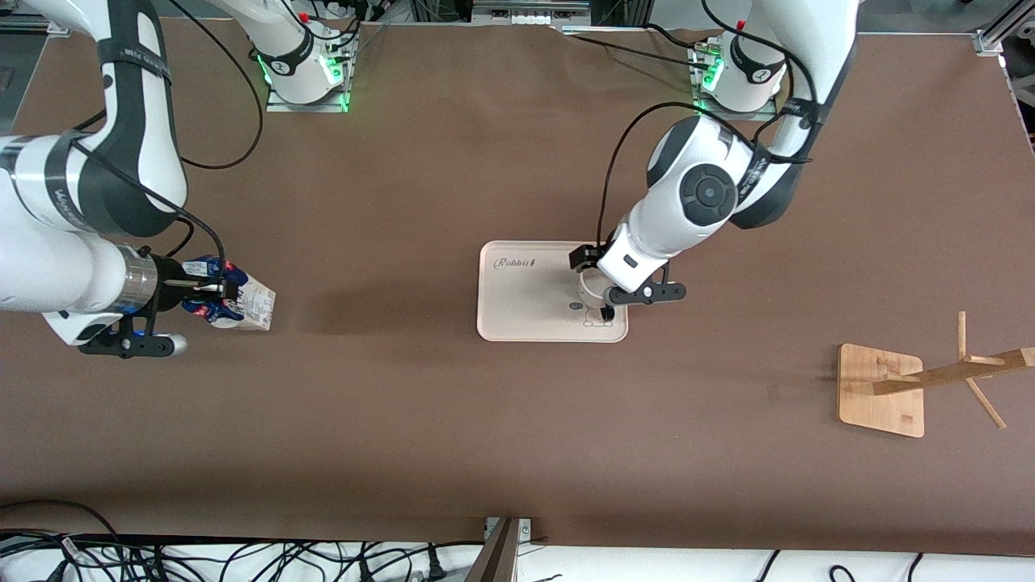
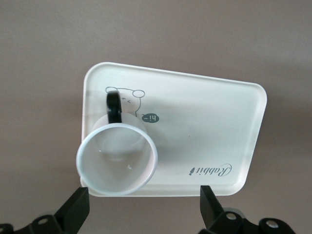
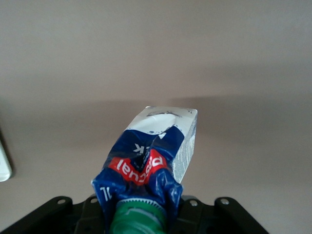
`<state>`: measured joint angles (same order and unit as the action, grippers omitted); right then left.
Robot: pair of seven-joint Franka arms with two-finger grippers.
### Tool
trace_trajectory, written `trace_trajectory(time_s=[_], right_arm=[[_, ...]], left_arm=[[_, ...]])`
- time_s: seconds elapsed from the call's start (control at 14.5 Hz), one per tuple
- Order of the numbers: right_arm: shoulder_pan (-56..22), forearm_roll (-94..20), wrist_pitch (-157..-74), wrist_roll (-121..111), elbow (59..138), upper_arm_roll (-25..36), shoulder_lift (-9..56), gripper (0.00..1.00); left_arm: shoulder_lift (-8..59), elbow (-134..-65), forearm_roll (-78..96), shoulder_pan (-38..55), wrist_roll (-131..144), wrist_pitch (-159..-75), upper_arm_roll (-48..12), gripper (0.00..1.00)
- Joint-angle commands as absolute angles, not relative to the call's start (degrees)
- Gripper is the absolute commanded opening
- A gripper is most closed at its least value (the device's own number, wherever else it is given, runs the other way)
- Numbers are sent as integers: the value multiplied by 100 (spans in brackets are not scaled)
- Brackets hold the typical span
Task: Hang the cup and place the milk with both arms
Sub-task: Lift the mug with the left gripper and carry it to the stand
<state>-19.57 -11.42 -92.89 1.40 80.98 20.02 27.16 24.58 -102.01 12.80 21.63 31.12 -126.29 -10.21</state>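
Observation:
Next, my left gripper grabs the cup by its rim. That leaves the cup's black handle free to hang on the wooden rack.
The cup, white with a black handle, stands upright on a white tray in the middle of the table. My left gripper is open just above it, its fingers spread wider than the cup's rim. In the front view the cup is mostly hidden by the left hand. My right gripper is shut on the crumpled blue top of the milk and holds it tilted over the table at the right arm's end. The green cap and blue top also show in the right wrist view.
The tray has a rabbit print. A wooden cup rack with slanting pegs stands at the left arm's end of the table, nearer to the front camera than the tray. Cables lie along the table's front edge.

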Motion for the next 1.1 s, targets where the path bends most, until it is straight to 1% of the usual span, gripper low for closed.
trace_trajectory(time_s=[0.0,0.14,0.21,0.55,0.76,0.83,0.9,0.97,1.03], right_arm=[[-1942,-1169,-9911,-148,9234,1986,2138,26],[-1942,-1143,-10561,-534,9972,1986,1821,26],[-1942,-1143,-10773,-641,10176,1995,1750,26],[-1942,-1160,-10968,-817,10414,2074,1644,26],[-1942,-1169,-11441,-817,10949,2074,1460,26],[-1942,-1160,-11635,-817,11151,2074,1389,26],[-1942,-1169,-11732,-817,11275,2074,1319,26],[-1942,-1169,-11803,-817,11381,2074,1275,26],[-1942,-1169,-11847,-817,11460,2066,1205,26]], left_arm=[[2583,-10432,1134,2425,3164,-13103,-1002,100],[2741,-10450,1142,2539,3164,-13332,-1002,100],[2820,-10450,1143,2584,3164,-13437,-1002,100],[3059,-10529,863,2663,3155,-13808,-1002,100],[3094,-10538,650,2663,3120,-13808,-976,100],[3120,-10538,642,2663,3077,-13808,-967,82],[3129,-10529,642,2663,2998,-13808,-949,51],[3129,-10529,642,2663,2736,-13790,-941,17],[3129,-10538,642,2663,2394,-13790,-914,0]])
